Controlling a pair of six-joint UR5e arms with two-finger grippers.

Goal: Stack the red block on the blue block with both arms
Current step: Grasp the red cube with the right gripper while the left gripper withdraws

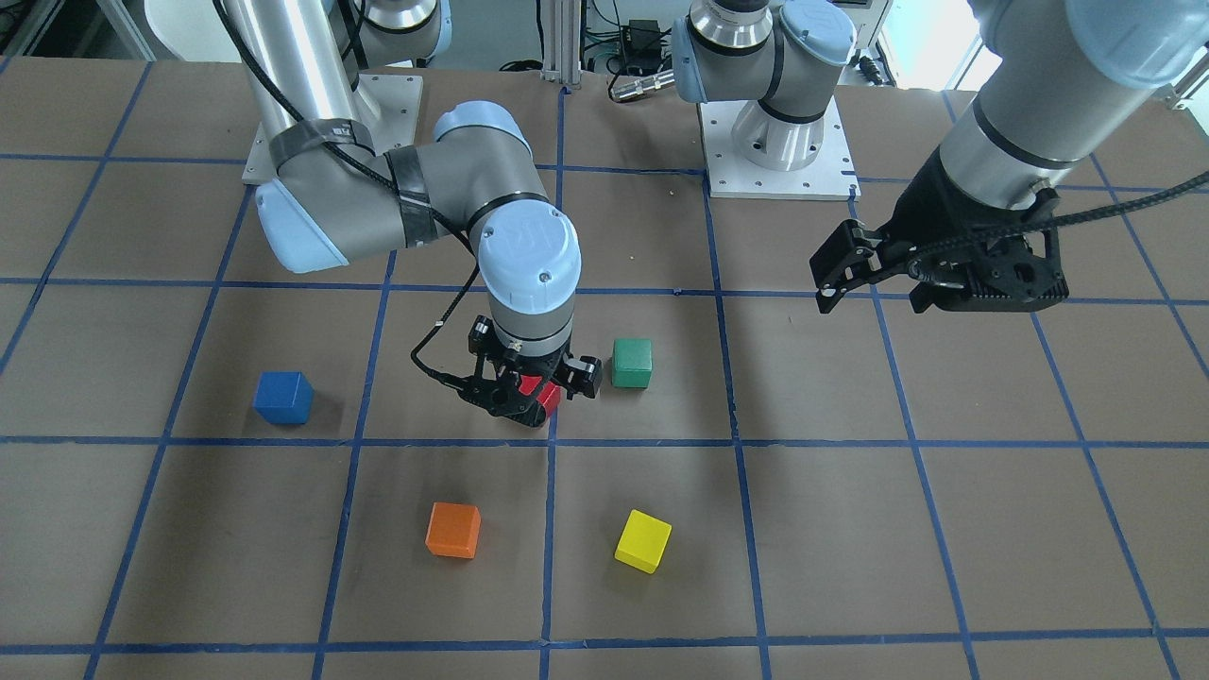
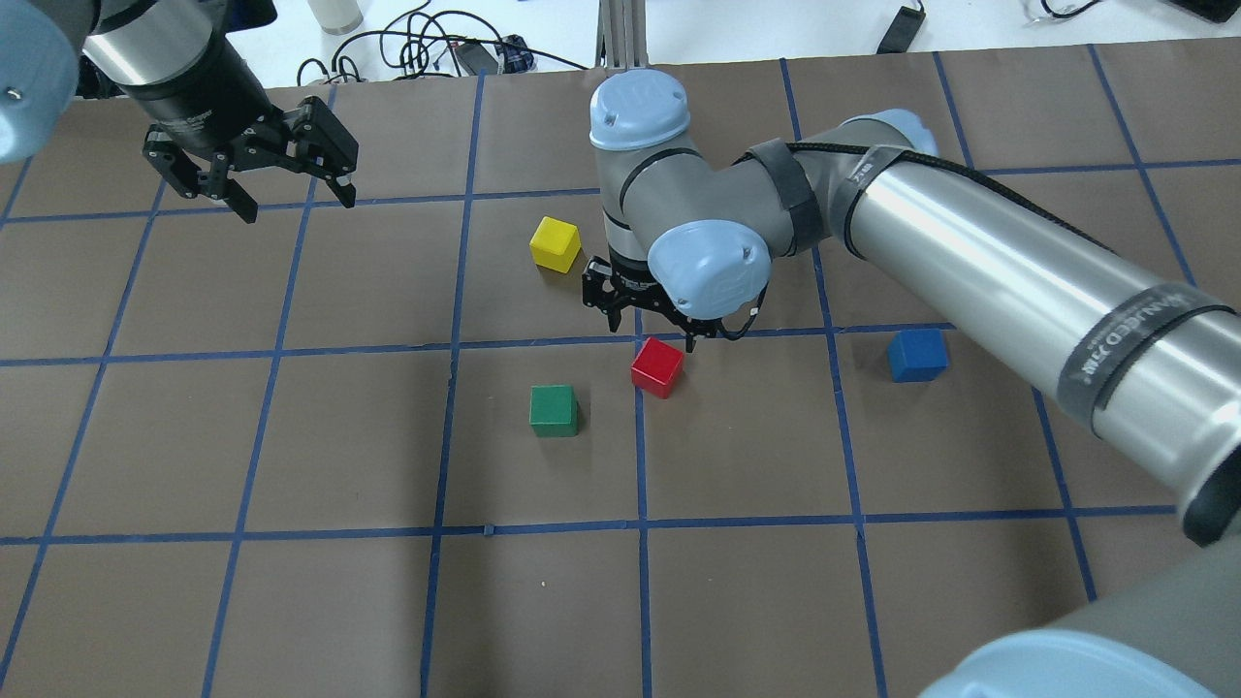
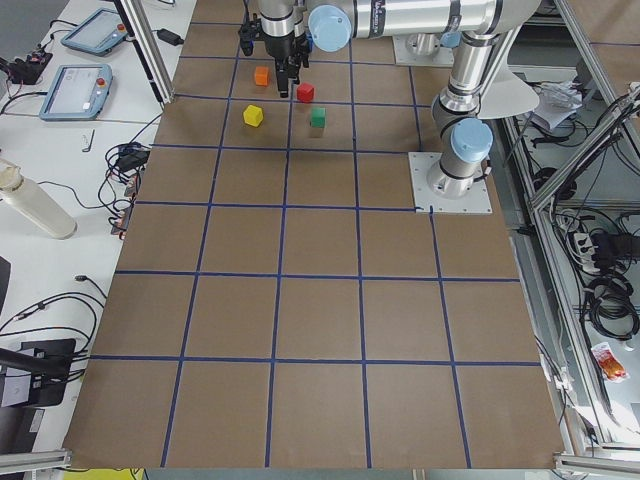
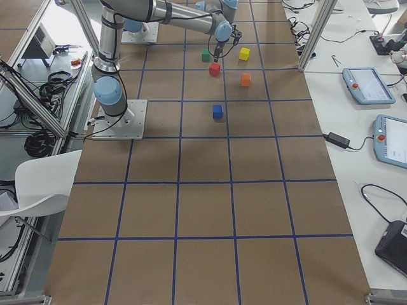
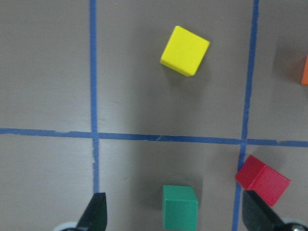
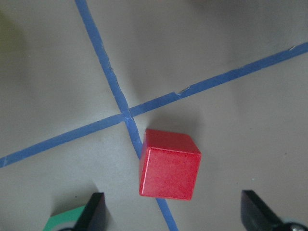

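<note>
My right gripper grabs the red block's opposite sides next, to stack the red block (image 1: 548, 397) on the blue block (image 1: 283, 397).
The red block (image 2: 657, 366) lies on the brown table by a blue tape crossing. My right gripper (image 2: 648, 325) hovers just over it, open. In the right wrist view the red block (image 6: 169, 163) sits between the two black fingertips (image 6: 94, 214), untouched. In the front view the gripper (image 1: 534, 392) hides most of the red block (image 1: 548, 397). The blue block (image 2: 917, 355) stands alone to the left in the front view (image 1: 283, 397). My left gripper (image 2: 291, 189) is open and empty, high over the far left of the table.
A green block (image 2: 554, 410) sits left of the red one. A yellow block (image 2: 556, 242) lies beyond it, near the right wrist. An orange block (image 1: 453, 529) lies on the far side, hidden by the arm in the overhead view. The right arm's forearm (image 2: 1018, 291) passes above the blue block.
</note>
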